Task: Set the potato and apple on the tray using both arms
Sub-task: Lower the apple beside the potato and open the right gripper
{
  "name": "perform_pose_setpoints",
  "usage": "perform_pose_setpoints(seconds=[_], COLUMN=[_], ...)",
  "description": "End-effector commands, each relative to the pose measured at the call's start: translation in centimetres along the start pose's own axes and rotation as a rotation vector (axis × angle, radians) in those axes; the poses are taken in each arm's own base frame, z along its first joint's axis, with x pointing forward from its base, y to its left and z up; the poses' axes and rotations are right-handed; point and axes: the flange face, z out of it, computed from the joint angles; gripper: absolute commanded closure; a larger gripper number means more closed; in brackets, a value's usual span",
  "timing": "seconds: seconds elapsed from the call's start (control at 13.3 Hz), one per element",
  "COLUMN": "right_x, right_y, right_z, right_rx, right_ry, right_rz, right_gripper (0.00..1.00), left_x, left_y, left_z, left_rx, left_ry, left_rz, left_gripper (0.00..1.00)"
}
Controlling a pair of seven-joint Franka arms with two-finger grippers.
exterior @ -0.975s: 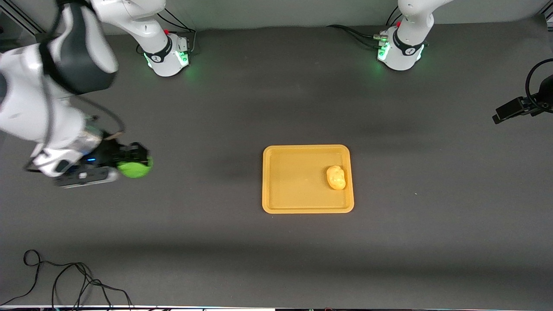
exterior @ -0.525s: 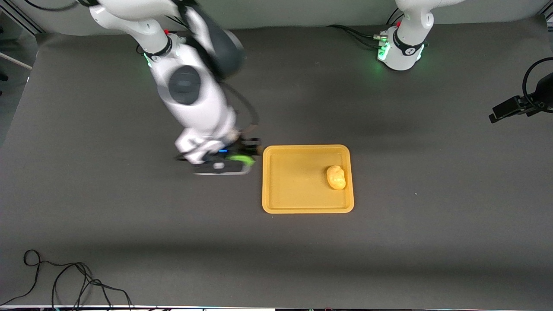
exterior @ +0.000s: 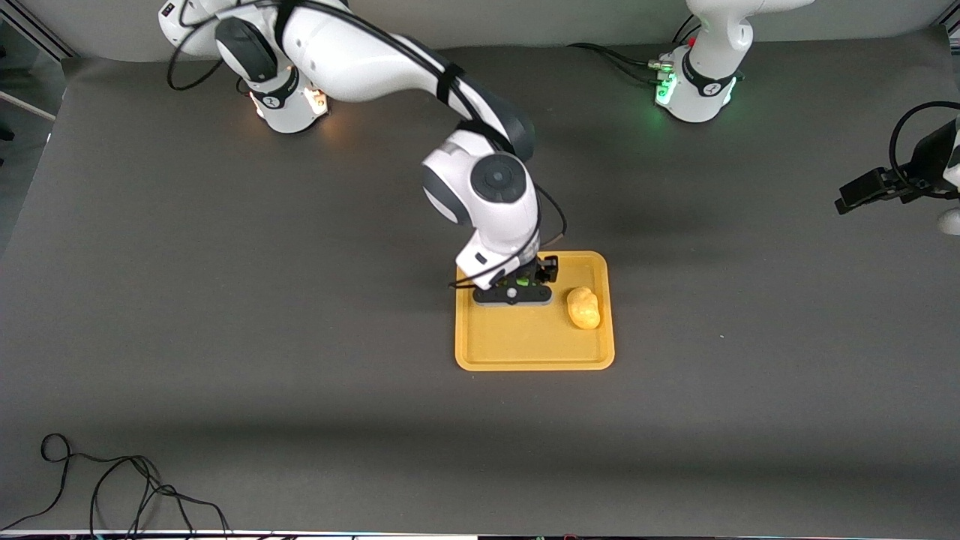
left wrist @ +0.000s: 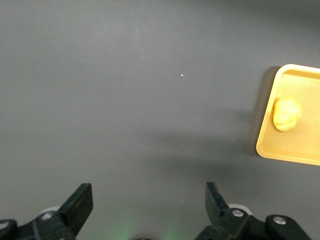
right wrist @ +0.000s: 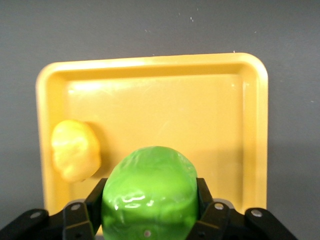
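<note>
The green apple (right wrist: 149, 194) is still above the tray's bottom, so my right gripper keeps hold of the apple for now, until it is lower.
The yellow-orange tray (exterior: 525, 352) lies mid-table. The potato (exterior: 583, 307) rests in it, at the end toward the left arm; it also shows in the right wrist view (right wrist: 75, 149) and the left wrist view (left wrist: 286, 114). My right gripper (exterior: 517, 289) is over the tray's part farthest from the front camera, shut on the green apple (right wrist: 149, 194), which is mostly hidden under the hand in the front view. The tray shows in the right wrist view (right wrist: 200, 100) and at the edge of the left wrist view (left wrist: 300, 150). My left gripper (left wrist: 147, 205) is open and empty over bare table.
My black left gripper juts in at the left arm's end of the table. A black cable (exterior: 112, 487) loops on the table edge nearest the front camera, toward the right arm's end.
My right arm has swung with the apple from the right arm's end of the table to over the tray. The potato and tray have not moved.
</note>
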Motion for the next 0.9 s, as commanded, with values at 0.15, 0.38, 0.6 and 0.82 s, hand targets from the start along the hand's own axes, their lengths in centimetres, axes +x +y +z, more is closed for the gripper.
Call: perform_pose_setpoints(seconds=[0.15, 0.38, 0.6, 0.82], right_x=[0.1, -1.2, -1.3, -1.0], right_y=[-0.2, -1.1, -0.9, -0.6], right_z=[7.1, 9.4, 10.2, 10.2], right_rx=[-0.017, -0.001, -0.011, -0.023], right_ry=[0.033, 0.044, 0.039, 0.052], right_rz=[-0.001, -0.021, -0.022, -0.032], right_gripper=[0.7, 0.7, 0.68, 0.68], left_x=[0.0, 0.0, 0.0, 0.0], left_y=[0.1, -0.3, -0.8, -1.1], left_z=[1.3, 1.0, 1.0, 0.9], left_rx=[0.014, 0.013, 0.013, 0.01], left_ry=[-0.02, -0.018, -0.021, -0.02], left_rz=[-0.01, -0.017, -0.026, -0.031], left_gripper=[0.0, 0.0, 0.0, 0.0])
